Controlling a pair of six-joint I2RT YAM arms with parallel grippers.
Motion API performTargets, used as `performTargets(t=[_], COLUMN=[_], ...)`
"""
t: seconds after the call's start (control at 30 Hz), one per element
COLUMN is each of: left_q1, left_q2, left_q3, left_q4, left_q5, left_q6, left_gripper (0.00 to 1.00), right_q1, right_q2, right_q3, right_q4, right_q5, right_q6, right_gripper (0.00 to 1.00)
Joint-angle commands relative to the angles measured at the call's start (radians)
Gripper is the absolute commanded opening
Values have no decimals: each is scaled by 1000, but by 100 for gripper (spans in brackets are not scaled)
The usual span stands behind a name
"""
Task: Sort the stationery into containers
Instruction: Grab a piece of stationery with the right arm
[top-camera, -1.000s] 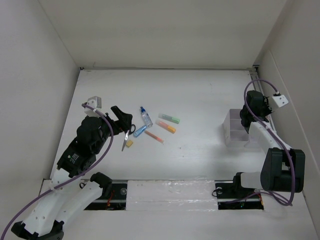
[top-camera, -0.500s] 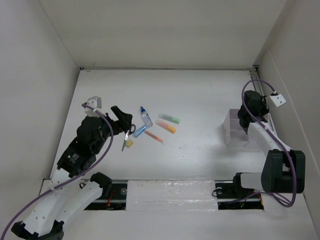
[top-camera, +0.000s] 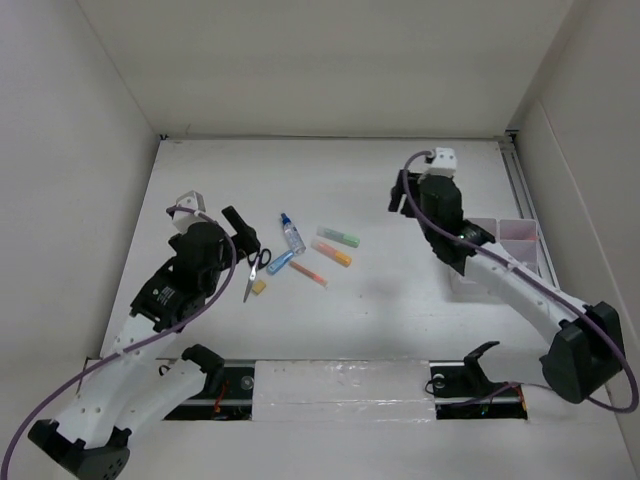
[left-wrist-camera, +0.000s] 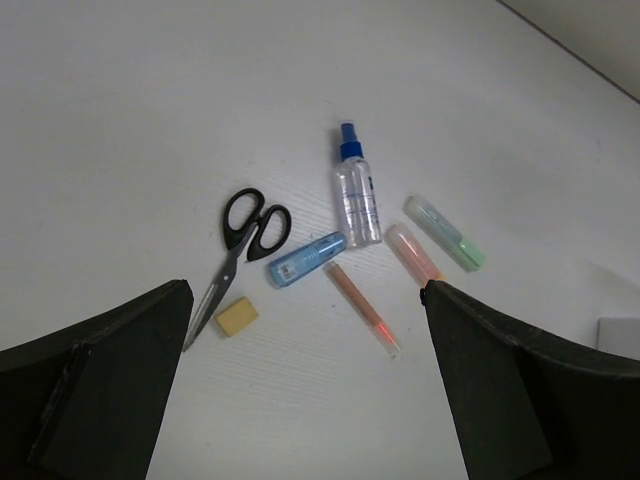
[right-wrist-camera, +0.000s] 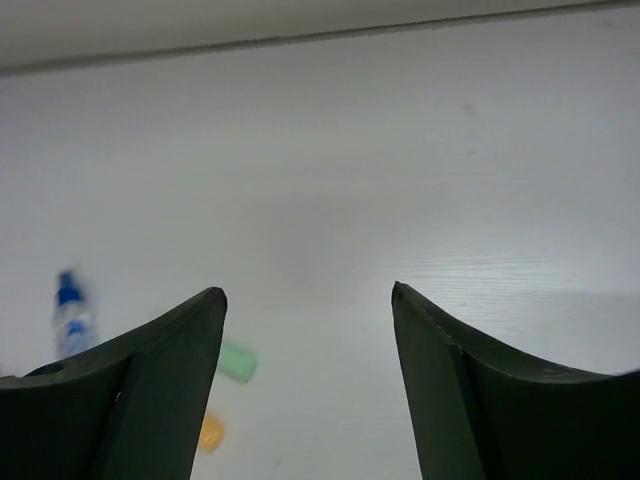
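Observation:
The robot's right gripper should next pinch the orange-red pen by its body (top-camera: 308, 273), in the middle, so that the pen can be sorted into the containers.
The stationery lies in a loose cluster left of centre: black-handled scissors (top-camera: 255, 267) (left-wrist-camera: 246, 238), a yellow eraser (top-camera: 259, 287) (left-wrist-camera: 237, 315), a blue-capped glue bottle (top-camera: 292, 234) (left-wrist-camera: 357, 196) (right-wrist-camera: 70, 316), a blue marker (top-camera: 280, 262) (left-wrist-camera: 305, 260), a green marker (top-camera: 338, 237) (left-wrist-camera: 446, 233) (right-wrist-camera: 238, 362), an orange marker (top-camera: 332, 253) (left-wrist-camera: 414, 252) (right-wrist-camera: 210, 432) and an orange-red pen (top-camera: 308, 273) (left-wrist-camera: 362, 309). My left gripper (top-camera: 243, 235) (left-wrist-camera: 305, 290) hovers open just left of the scissors. My right gripper (top-camera: 398, 194) (right-wrist-camera: 308, 292) hangs open and empty above bare table, right of the markers. The containers (top-camera: 520, 233) stand at the right, partly behind the right arm.
White walls close in the table on the left, back and right. A rail with the arm bases runs along the near edge (top-camera: 340, 380). A purple cable loops over each arm.
The right arm has swung from above the containers leftwards over the middle of the table, and its jaws have opened. The left arm has shifted only slightly, still open.

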Motion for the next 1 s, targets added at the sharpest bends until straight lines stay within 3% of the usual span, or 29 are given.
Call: performTargets(t=[0.0, 0.1, 0.17, 0.2, 0.3, 0.43, 0.97], left_q1=[4, 4, 4, 4, 4, 4, 4], left_q2=[13, 13, 13, 13, -7, -34, -44], left_q3=[46, 46, 46, 46, 46, 46, 36], left_q4=[-49, -35, -26, -26, -38, -59, -24], left_q5=[-107, -90, -66, -66, -124, -154, -98], left_q6=[-74, -74, -59, -59, -79, -94, -67], left_gripper=[100, 100, 100, 100, 100, 100, 100], right_q1=[146, 271, 339, 399, 472, 502, 517], right_q2=[46, 154, 272, 315, 461, 595, 817], right_q3=[95, 154, 197, 246, 314, 418, 503], right_q4=[-81, -81, -81, -81, -96, -96, -145], right_q5=[-164, -265, -276, -285, -261, -389, -366], right_q6=[-89, -89, -89, -89, -100, -141, -223], right_gripper=[74, 71, 54, 51, 50, 49, 48])
